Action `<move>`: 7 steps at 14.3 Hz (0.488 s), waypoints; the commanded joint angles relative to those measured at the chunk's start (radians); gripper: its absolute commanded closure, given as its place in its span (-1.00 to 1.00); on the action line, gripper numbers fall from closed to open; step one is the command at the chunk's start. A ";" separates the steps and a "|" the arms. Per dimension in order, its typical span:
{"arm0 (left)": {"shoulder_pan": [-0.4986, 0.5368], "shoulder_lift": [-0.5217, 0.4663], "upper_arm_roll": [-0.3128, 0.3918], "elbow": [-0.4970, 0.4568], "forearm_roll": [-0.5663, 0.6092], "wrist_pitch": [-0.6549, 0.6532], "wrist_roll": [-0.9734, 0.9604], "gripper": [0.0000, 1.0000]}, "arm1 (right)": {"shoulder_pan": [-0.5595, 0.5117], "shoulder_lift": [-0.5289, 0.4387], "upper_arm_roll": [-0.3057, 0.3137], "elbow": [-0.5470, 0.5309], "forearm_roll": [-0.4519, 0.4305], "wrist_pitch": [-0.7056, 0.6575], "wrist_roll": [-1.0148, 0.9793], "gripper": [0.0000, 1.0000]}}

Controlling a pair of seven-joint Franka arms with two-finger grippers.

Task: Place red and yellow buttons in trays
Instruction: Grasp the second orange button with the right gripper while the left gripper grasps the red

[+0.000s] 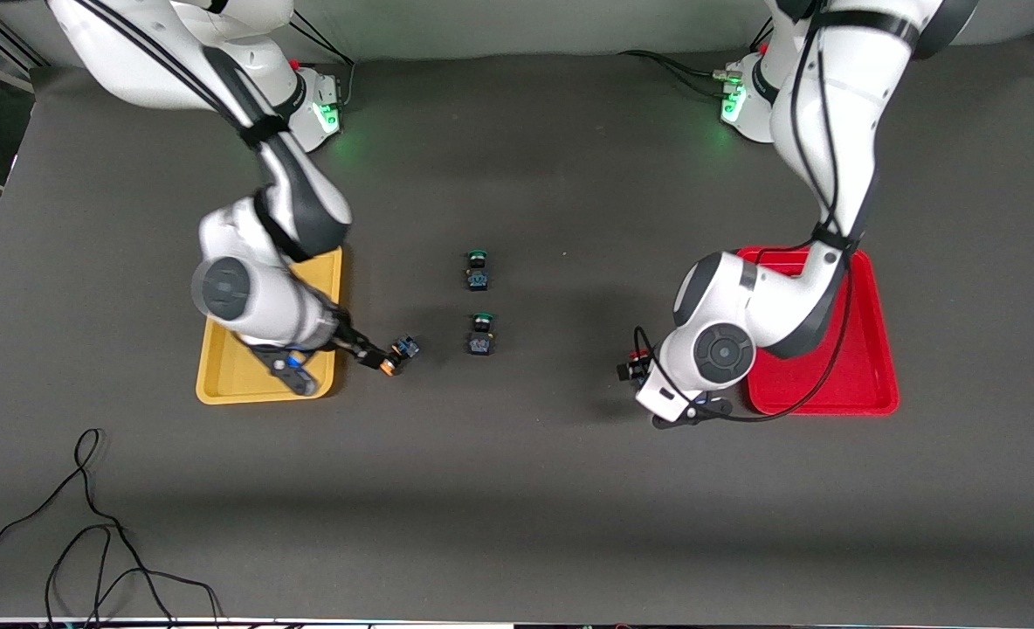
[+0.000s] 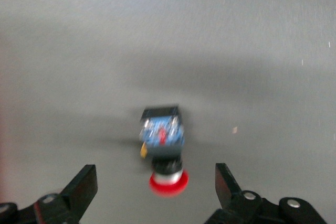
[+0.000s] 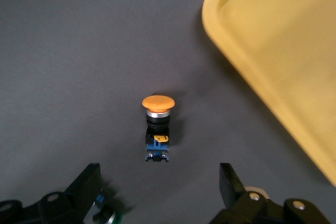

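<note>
The orange cap (image 1: 389,367) is round and domed, so next I will grab the button with my right gripper by the flat-sided blue and black body (image 1: 409,348).
An orange-capped button (image 1: 399,354) lies on its side on the table beside the yellow tray (image 1: 220,384). My right gripper (image 1: 375,356) is open over it; in the right wrist view the button (image 3: 157,124) lies just ahead of the open gripper (image 3: 157,187), with the yellow tray (image 3: 273,40) close by. A red-capped button (image 1: 637,358) lies beside the red tray (image 1: 875,384). My left gripper (image 1: 632,370) is open over it; in the left wrist view its red cap (image 2: 168,182) sits between the open gripper's (image 2: 156,187) fingers. No other red or orange-capped buttons show.
Two green-capped buttons (image 1: 478,271) (image 1: 480,336) lie mid-table between the trays; one shows under a finger in the right wrist view (image 3: 105,214). Both arms cover parts of their trays. Loose black cables (image 1: 89,542) lie at the table's near corner toward the right arm's end.
</note>
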State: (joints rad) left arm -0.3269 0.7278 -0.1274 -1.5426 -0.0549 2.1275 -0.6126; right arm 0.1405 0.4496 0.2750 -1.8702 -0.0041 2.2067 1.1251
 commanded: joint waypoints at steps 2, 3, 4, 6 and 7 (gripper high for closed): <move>-0.012 0.036 0.006 0.021 0.000 0.065 -0.027 -0.98 | 0.001 0.122 0.027 0.039 -0.059 0.059 0.099 -1.00; -0.012 0.036 0.006 0.013 0.001 0.065 -0.027 -0.98 | 0.001 0.138 0.027 0.037 -0.059 0.070 0.101 -1.00; -0.015 0.036 0.006 0.004 0.001 0.065 -0.027 -0.94 | 0.005 0.153 0.027 0.037 -0.059 0.083 0.114 -1.00; -0.020 0.035 0.008 -0.013 0.003 0.072 -0.027 -0.82 | 0.022 0.172 0.027 0.036 -0.062 0.102 0.131 -1.00; -0.027 0.035 0.006 -0.022 0.003 0.078 -0.026 -0.68 | 0.024 0.176 0.027 0.034 -0.063 0.105 0.133 -1.00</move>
State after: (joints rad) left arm -0.3331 0.7662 -0.1277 -1.5431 -0.0547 2.1878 -0.6173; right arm 0.1545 0.6031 0.2961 -1.8608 -0.0360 2.3039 1.2108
